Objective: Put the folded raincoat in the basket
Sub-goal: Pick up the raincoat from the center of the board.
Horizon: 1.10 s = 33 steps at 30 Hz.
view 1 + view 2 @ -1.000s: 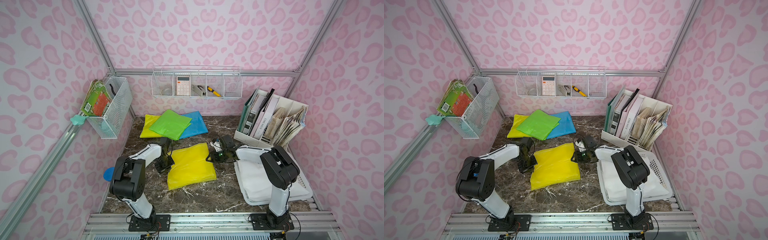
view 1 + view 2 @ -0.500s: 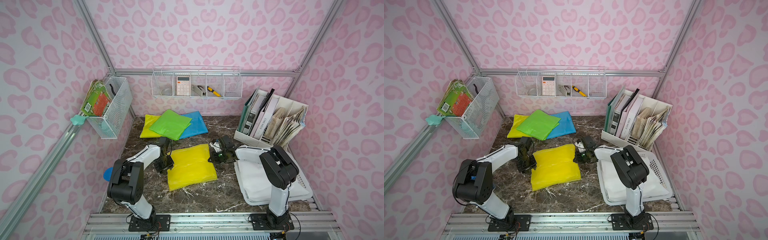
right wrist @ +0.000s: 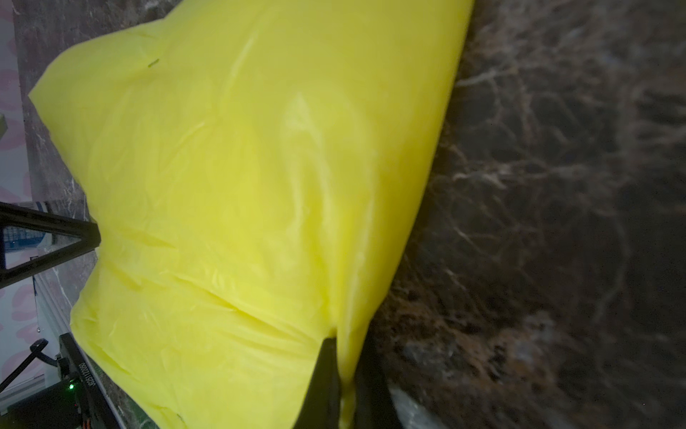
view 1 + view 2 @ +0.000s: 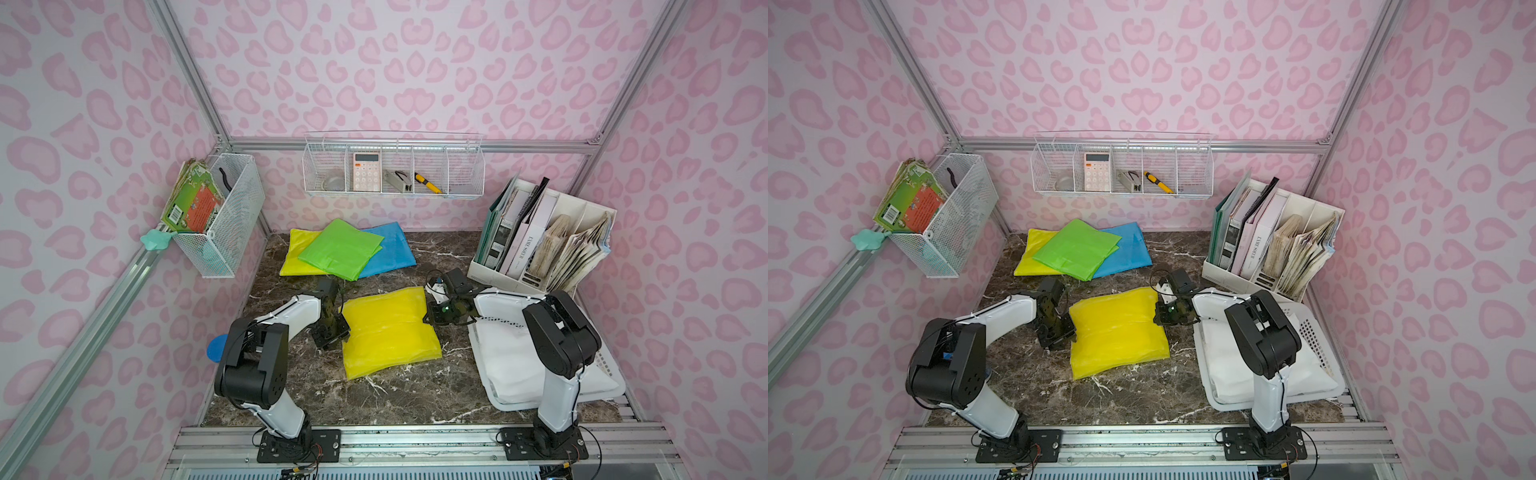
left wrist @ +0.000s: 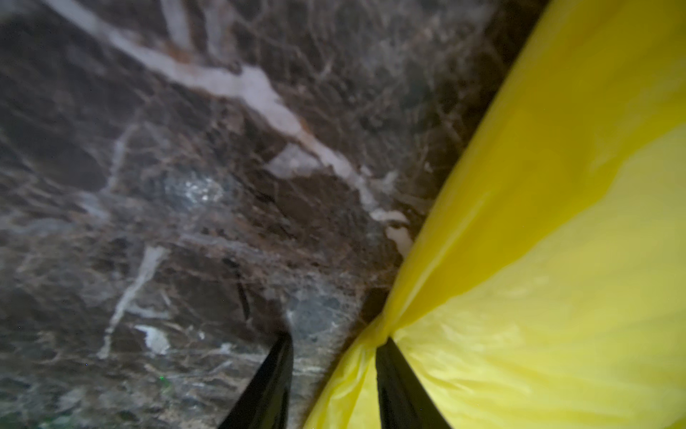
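Observation:
I should next grab the folded raincoat's side edge opposite my right gripper with my left gripper, to lay the raincoat spread flat in the basket.
The folded raincoat is the yellow one lying flat mid-table in both top views. My left gripper is low at its left edge. In the left wrist view this gripper is open: one finger presses on the yellow raincoat, the other rests on bare marble. My right gripper is at the right edge. The right wrist view shows it shut on a thin fold of the raincoat. The white perforated basket sits right of it, holding a white folded sheet.
A pile of yellow, green and blue raincoats lies at the back. A white file organiser stands behind the basket. Wire baskets hang on the back wall and left rail. A blue disc lies by my left arm.
My left gripper has opened at the raincoat's left edge. My right gripper has shut on the right edge. The raincoat itself has slid a little to the right.

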{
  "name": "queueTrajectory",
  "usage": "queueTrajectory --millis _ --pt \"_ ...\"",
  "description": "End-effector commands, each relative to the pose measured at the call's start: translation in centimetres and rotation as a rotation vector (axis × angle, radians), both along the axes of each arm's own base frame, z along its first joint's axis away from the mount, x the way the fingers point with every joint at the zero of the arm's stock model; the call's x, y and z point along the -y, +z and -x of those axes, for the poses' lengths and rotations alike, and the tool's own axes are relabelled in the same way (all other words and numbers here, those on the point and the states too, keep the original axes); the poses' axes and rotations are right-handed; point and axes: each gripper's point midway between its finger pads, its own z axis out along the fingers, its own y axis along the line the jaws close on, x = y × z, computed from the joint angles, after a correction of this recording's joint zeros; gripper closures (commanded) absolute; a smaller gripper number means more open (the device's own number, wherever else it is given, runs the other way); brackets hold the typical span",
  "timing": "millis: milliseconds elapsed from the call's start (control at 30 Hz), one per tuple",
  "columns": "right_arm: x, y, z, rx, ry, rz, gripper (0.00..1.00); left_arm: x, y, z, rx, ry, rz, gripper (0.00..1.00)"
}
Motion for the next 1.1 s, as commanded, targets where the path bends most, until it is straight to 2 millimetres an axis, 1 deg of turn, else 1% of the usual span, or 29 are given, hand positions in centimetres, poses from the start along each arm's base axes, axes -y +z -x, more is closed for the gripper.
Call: queueTrajectory --millis 0,133,300,433,533,600,667,733,800,867,900,967,1067 --pt "0.4 -0.7 0.6 -0.018 0.009 0.021 0.99 1.3 0.6 -1.3 0.069 -0.007 0.075 0.58" --pt "0.5 -0.8 0.7 -0.019 0.011 0.024 0.99 1.2 1.2 -1.8 0.101 -0.010 0.067 0.57" --pt "0.6 -0.9 0.7 -0.019 0.009 0.030 0.99 0.2 -0.2 -1.8 0.076 -0.002 0.004 0.58" --pt "0.6 -1.0 0.8 -0.027 0.011 0.031 0.98 0.0 -1.3 -1.6 0.053 -0.003 -0.009 0.60" --pt "0.6 -1.0 0.9 -0.025 0.013 0.034 0.98 -0.8 -1.4 -1.4 0.053 0.002 -0.050 0.61" --pt "0.7 -1.1 1.0 -0.028 0.015 0.035 0.98 -0.9 -1.4 -1.4 0.056 -0.001 -0.056 0.62" --pt "0.7 -1.2 1.0 -0.032 0.014 0.034 0.98 -0.7 -1.5 -1.5 0.057 -0.002 -0.046 0.68" --pt "0.5 -1.1 1.0 -0.031 0.016 0.030 0.98 -0.5 -1.7 -1.6 0.057 -0.004 -0.034 0.77" --pt "0.3 -0.9 1.1 -0.029 0.019 0.026 0.98 -0.5 -1.8 -1.6 0.058 -0.004 -0.034 0.89" --pt "0.1 -0.7 1.2 -0.027 0.025 0.019 0.98 -0.5 -1.6 -1.5 0.058 -0.002 -0.037 0.98" --pt "-0.2 -0.5 1.3 -0.023 0.031 0.015 0.98 -0.5 -1.3 -1.5 0.060 -0.002 -0.036 1.00" --pt "-0.5 -0.1 1.4 -0.019 0.037 0.008 0.98 -0.6 -0.7 -1.3 0.065 0.003 -0.037 1.00" --pt "-1.2 1.2 1.4 -0.012 0.045 -0.008 0.99 -0.7 1.0 -0.9 0.060 0.011 -0.043 1.00"
